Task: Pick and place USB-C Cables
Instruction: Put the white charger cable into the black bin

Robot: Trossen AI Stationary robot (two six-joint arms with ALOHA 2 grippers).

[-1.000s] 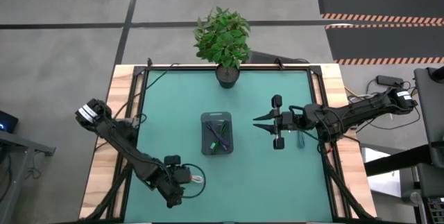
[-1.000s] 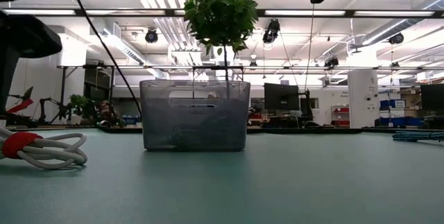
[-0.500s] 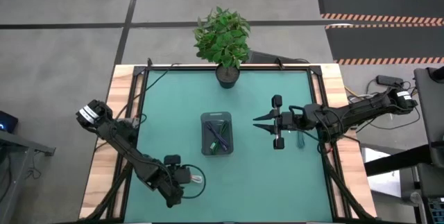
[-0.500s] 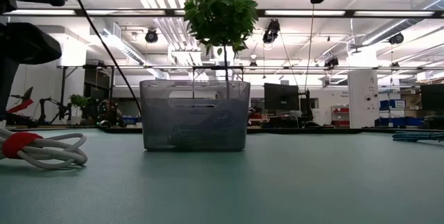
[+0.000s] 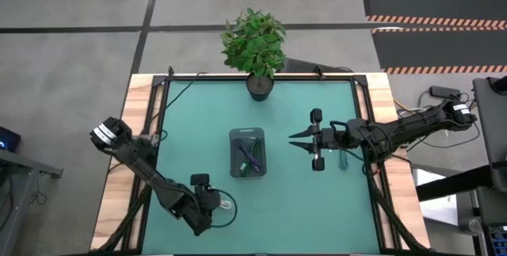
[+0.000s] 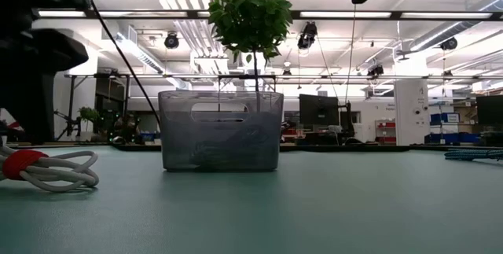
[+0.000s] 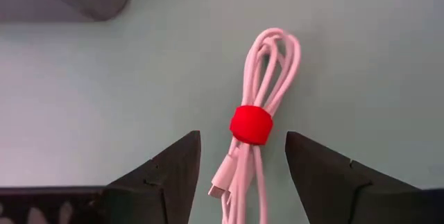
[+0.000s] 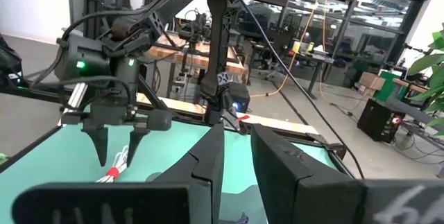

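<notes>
The left gripper grabs the white cable by its bundled parts beside the red band next, then places the cable in the grey tray (image 5: 248, 153).
The white cable with a red band (image 7: 250, 124) lies flat on the green mat near the table's front left; it also shows in the low view (image 6: 47, 169). My left gripper (image 7: 241, 141) points down over it, open, one finger on each side of the red band; I cannot tell whether they touch it. The grey tray (image 5: 248, 153) stands at mid-table with a purple cable (image 5: 253, 154) and a green cable (image 5: 242, 166) inside. My right gripper (image 5: 291, 139) hovers right of the tray, fingers level and pointing at it, open by a narrow gap, empty.
A potted plant (image 5: 255, 46) stands at the far edge behind the tray. A teal-blue bundle (image 5: 343, 159) lies on the mat under my right arm, and shows at the right in the low view (image 6: 471, 154). Bare mat lies between the tray and the white cable.
My left gripper has moved a little toward the table's right edge, over the white cable, and has come lower. The cable has stayed where it was.
</notes>
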